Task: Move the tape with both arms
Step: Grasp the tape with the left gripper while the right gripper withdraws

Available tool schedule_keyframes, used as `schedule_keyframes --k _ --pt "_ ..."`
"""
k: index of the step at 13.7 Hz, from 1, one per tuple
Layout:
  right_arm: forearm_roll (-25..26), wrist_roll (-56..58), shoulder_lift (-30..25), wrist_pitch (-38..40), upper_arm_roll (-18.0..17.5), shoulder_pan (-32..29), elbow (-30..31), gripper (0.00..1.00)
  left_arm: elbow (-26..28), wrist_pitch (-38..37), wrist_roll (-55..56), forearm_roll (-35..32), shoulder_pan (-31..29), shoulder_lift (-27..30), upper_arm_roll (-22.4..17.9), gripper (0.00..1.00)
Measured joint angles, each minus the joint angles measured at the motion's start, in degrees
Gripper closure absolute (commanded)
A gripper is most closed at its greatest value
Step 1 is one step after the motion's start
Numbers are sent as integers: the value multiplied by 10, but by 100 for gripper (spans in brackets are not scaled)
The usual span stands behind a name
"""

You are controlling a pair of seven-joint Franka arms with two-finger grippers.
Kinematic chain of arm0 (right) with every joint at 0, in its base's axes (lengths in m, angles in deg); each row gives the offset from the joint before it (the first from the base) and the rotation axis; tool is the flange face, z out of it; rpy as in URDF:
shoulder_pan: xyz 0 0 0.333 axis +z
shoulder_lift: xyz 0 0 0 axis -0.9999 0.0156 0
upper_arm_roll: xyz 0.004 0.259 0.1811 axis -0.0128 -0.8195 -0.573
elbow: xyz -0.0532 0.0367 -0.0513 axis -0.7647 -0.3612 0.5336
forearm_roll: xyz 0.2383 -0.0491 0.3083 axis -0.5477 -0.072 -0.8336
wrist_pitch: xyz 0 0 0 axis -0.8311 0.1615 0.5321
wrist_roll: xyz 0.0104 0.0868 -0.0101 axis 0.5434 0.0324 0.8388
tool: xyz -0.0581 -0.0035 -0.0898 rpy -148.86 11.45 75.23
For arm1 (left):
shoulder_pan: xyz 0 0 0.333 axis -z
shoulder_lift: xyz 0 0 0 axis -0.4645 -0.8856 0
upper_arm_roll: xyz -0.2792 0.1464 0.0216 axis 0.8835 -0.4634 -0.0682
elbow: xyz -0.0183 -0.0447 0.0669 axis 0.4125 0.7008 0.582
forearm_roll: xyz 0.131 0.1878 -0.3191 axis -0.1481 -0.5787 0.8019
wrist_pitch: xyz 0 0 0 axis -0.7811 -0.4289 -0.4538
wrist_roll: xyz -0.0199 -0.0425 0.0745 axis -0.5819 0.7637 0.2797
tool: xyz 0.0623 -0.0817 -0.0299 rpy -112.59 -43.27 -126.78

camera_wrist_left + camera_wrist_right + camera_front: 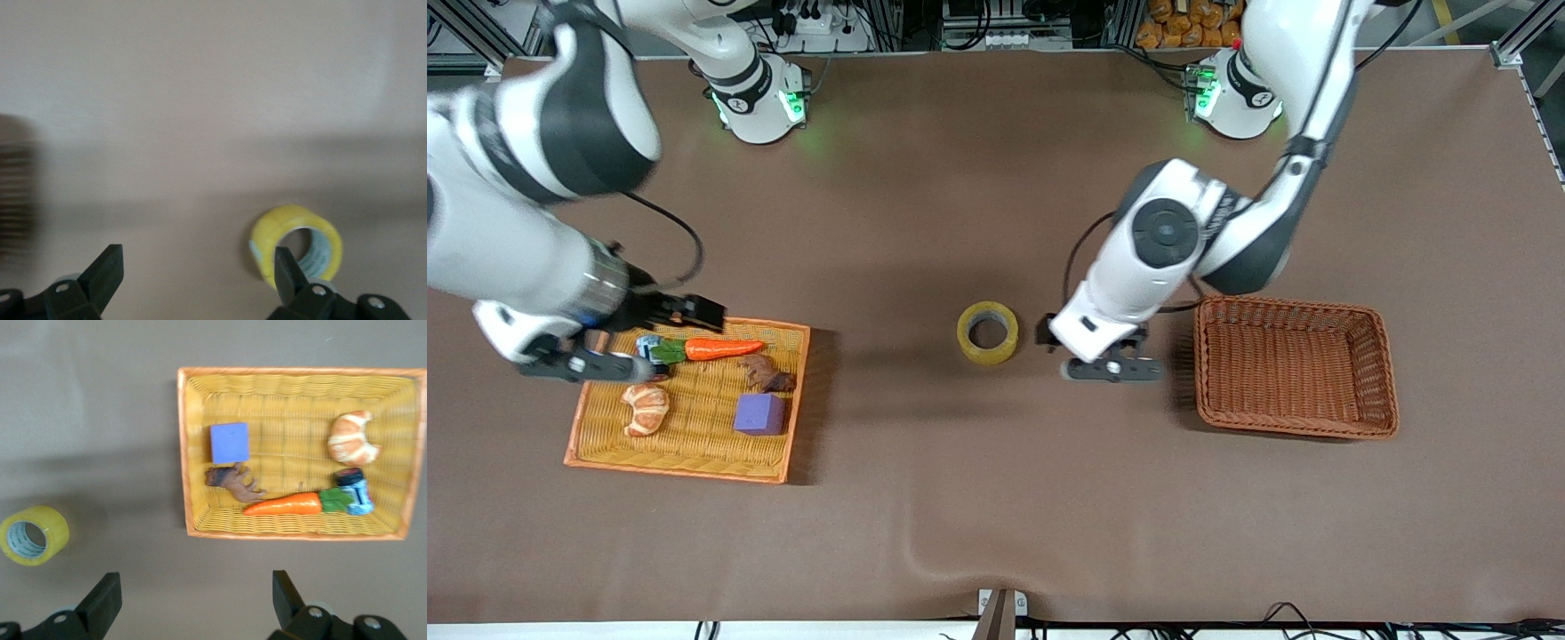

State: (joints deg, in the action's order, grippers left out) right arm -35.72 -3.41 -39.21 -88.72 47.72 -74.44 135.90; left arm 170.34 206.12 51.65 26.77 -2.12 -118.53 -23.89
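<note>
Next, the left gripper grips the yellow tape roll by its ring side (1006, 320) (265, 240) to transfer it.
The yellowish tape roll (988, 332) lies flat on the brown table, between the two arms' ends. It also shows in the left wrist view (297, 247) and the right wrist view (33, 535). My left gripper (1112, 366) is open and empty, low over the table between the tape and the brown basket; in its wrist view (197, 277) the tape sits by one fingertip (285, 270), not between the jaws. My right gripper (591, 363) is open and empty, up over the corner of the orange tray; its wrist view (193, 600) looks down on the tray.
The flat orange wicker tray (685, 471) toward the right arm's end holds a carrot (723, 348), a croissant (645, 409), a purple cube (760, 414) and a brown figure (767, 373). An empty brown wicker basket (1294, 427) stands toward the left arm's end.
</note>
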Motion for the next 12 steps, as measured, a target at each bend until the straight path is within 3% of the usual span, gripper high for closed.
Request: schedule_keyframes --k 6,12 --pt "1 54 -52 7 0 -65 15 0 -2 98 64 -3 66 -78 -2 0" --pt "22 56 -80 19 -1 -93 25 0 8 104 64 -7 81 -103 -4 0"
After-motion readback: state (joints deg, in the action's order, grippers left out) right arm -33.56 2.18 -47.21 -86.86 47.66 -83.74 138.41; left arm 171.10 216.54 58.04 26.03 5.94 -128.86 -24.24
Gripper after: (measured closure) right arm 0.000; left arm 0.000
